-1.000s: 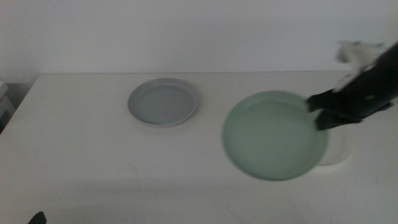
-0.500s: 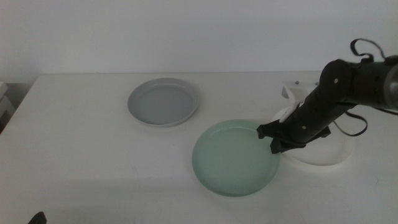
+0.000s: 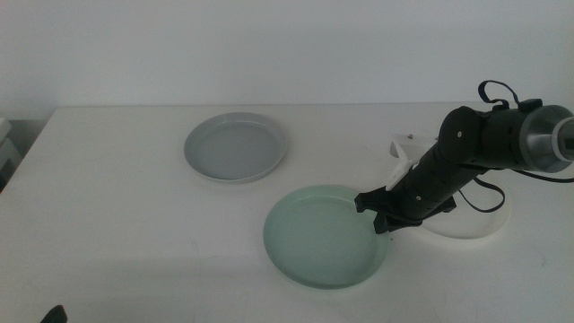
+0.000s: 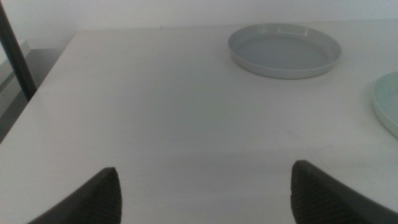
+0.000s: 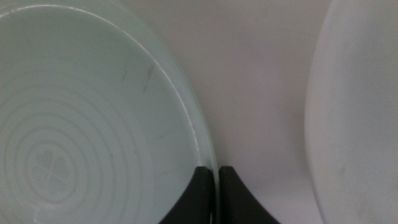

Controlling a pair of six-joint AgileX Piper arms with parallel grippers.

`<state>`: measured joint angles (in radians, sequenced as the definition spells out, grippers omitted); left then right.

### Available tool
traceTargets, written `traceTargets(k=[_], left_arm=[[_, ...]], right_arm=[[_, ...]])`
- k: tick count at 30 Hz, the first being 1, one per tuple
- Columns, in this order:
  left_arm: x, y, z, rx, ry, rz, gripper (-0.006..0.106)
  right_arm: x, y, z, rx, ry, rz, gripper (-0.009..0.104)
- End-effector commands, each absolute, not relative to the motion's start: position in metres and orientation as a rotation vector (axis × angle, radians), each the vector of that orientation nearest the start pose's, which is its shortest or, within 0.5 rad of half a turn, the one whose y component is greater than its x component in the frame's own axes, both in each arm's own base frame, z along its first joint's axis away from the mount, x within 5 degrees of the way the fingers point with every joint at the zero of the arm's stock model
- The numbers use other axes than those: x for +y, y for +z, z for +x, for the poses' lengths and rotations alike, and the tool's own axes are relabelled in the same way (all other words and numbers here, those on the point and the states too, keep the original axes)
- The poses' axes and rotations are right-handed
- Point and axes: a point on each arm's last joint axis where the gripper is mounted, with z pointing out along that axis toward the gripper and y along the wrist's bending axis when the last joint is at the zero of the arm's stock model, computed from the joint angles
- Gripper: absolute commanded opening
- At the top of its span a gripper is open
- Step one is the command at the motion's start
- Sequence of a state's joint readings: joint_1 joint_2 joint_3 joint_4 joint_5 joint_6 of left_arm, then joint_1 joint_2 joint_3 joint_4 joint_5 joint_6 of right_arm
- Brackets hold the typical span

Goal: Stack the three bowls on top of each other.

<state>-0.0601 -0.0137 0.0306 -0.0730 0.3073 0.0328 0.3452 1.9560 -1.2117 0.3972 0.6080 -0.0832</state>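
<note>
The mint green bowl's lower edge (image 3: pixel 325 286) is flat against the white tabletop. I will open my right gripper now, and the bowl will stay there.
The pale mint green bowl (image 3: pixel 318 238) is down on the table's front middle, and my right gripper (image 3: pixel 377 215) is shut on its right rim. In the right wrist view the jaws (image 5: pixel 217 186) pinch the mint rim (image 5: pixel 81 124), with the white bowl (image 5: pixel 360 112) beside it. The white bowl (image 3: pixel 475 224) lies at the right, partly hidden behind the right arm. The grey bowl (image 3: pixel 236 147) sits alone at the back middle and also shows in the left wrist view (image 4: pixel 284 50). My left gripper (image 4: pixel 205 193) waits open at the front left corner (image 3: pixel 54 314).
The white table (image 3: pixel 117 206) ends at a pale wall behind. Its left edge drops off beside a dark pole (image 4: pixel 15 56). The mint bowl's edge (image 4: pixel 388 102) shows in the left wrist view.
My right gripper has carried the mint green bowl off the white bowl, leftward and toward the front, and lowered it. The grey bowl and left arm have not moved.
</note>
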Motion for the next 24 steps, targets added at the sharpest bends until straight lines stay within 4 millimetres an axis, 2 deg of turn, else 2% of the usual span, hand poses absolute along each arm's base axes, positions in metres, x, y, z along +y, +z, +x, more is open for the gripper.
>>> traceTargets(k=[1, 5, 9, 12, 15, 16, 18, 21, 24], left_arm=[[-0.005, 0.184, 0.054, 1.72, -0.101, 0.017, 0.105], [-0.005, 0.184, 0.054, 1.72, -0.101, 0.017, 0.105], [-0.005, 0.184, 0.054, 1.72, -0.101, 0.017, 0.105], [-0.005, 0.184, 0.054, 1.72, -0.101, 0.017, 0.105], [-0.005, 0.184, 0.054, 1.72, -0.101, 0.017, 0.105], [-0.005, 0.184, 0.054, 1.72, -0.101, 0.017, 0.105], [-0.005, 0.184, 0.054, 1.72, -0.101, 0.017, 0.105], [-0.005, 0.184, 0.054, 1.72, -0.101, 0.017, 0.105], [-0.005, 0.184, 0.054, 1.72, -0.101, 0.017, 0.105]], right_arm=[[0.153, 0.177, 0.358, 2.733, 0.462, -0.222, 0.004], [0.153, 0.177, 0.358, 2.734, 0.467, -0.22, 0.02], [0.153, 0.189, 0.356, 2.713, 0.481, -0.203, 0.045], [0.146, 0.217, 0.351, 2.648, 0.482, -0.204, 0.057], [0.128, 0.257, 0.345, 2.548, 0.452, -0.197, 0.06], [0.112, 0.282, 0.341, 2.497, 0.417, -0.167, 0.06], [0.093, 0.311, 0.335, 2.46, 0.372, -0.124, 0.058], [0.066, 0.343, 0.328, 2.441, 0.28, -0.066, 0.057], [0.042, 0.362, 0.323, 2.46, 0.208, -0.017, 0.056]])
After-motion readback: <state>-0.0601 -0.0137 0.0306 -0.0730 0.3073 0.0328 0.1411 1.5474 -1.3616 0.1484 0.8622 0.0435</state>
